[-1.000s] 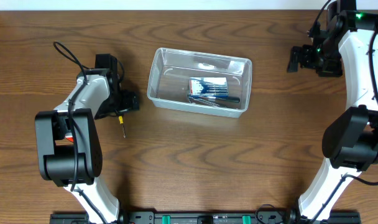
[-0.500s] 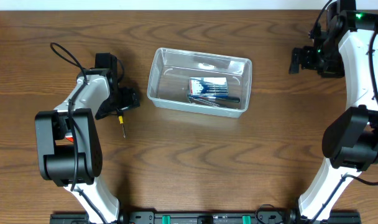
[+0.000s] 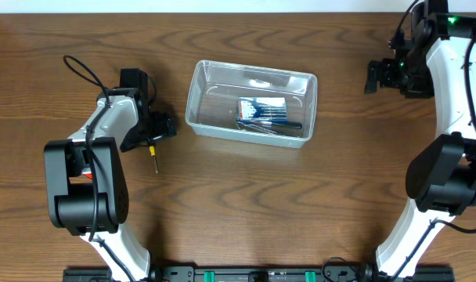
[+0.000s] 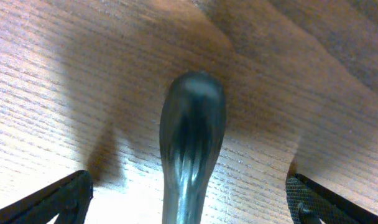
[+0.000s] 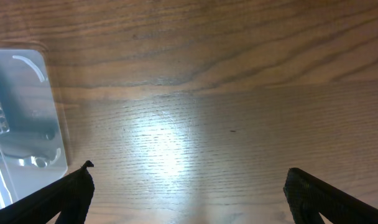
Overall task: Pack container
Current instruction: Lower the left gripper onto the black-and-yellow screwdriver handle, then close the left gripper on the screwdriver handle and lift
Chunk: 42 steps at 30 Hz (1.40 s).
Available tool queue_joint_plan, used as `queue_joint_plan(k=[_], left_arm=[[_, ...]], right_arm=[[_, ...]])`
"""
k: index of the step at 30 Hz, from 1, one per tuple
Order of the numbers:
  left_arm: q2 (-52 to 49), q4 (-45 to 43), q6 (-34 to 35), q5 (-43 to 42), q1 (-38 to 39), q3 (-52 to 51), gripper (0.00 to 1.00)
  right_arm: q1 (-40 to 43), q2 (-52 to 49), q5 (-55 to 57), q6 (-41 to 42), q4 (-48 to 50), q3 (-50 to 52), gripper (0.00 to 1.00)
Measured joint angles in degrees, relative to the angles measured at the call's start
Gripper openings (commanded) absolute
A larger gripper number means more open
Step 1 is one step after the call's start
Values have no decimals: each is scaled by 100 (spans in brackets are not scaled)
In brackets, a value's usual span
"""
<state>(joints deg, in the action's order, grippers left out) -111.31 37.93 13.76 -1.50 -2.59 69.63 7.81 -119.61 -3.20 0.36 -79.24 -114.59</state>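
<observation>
My left gripper closes on the screwdriver's dark handle next, since my fingertips meet their shadows on the wood beside the handle.
The clear plastic container [image 3: 254,69] stands mid-table and holds a pack of small tools [image 3: 263,109] and a dark tool. Its corner shows in the right wrist view [image 5: 27,112]. A small screwdriver [image 3: 153,158] lies on the table left of the container. Its dark handle [image 4: 192,124] is between the fingers of my left gripper [image 3: 161,129]. In the left wrist view the left gripper [image 4: 189,193] is open wide, its fingers apart from the handle. My right gripper [image 3: 371,76] is open and empty over bare wood at the far right, and it also shows in the right wrist view [image 5: 189,186].
The wooden table [image 3: 246,204] runs to the back edge near the top. A black cable [image 3: 81,66] loops behind the left arm. The arm bases stand at the front left and front right.
Both grippers have stayed almost still over the last second.
</observation>
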Motion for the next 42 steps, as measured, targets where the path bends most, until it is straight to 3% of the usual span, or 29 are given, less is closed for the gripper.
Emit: queue_joint_plan(k=[6,8,10,13,21,34,42], left_arm=[[0,-57,0,-4,0,-7,98],[0,-94,2,-9,0,-13,93],[0,-125,17,-28,2,-17,86],[0,-160,50,-42,0,-22,67],[0,-160,57,-22,2,-24,36],[0,-157,46,-11,2,-26,22],[0,-157,59,-2,2,-26,20]], right_arm=[[0,0,2,-2,-50,0,99],[0,0,2,-17,-70,0,99],[0,0,4,-42,-72,0,99],[0,0,7,-81,-81,0,99],[0,0,17,-103,-92,0,99],[0,0,20,-103,-92,0,99],[0,0,20,-107,-92,0,99]])
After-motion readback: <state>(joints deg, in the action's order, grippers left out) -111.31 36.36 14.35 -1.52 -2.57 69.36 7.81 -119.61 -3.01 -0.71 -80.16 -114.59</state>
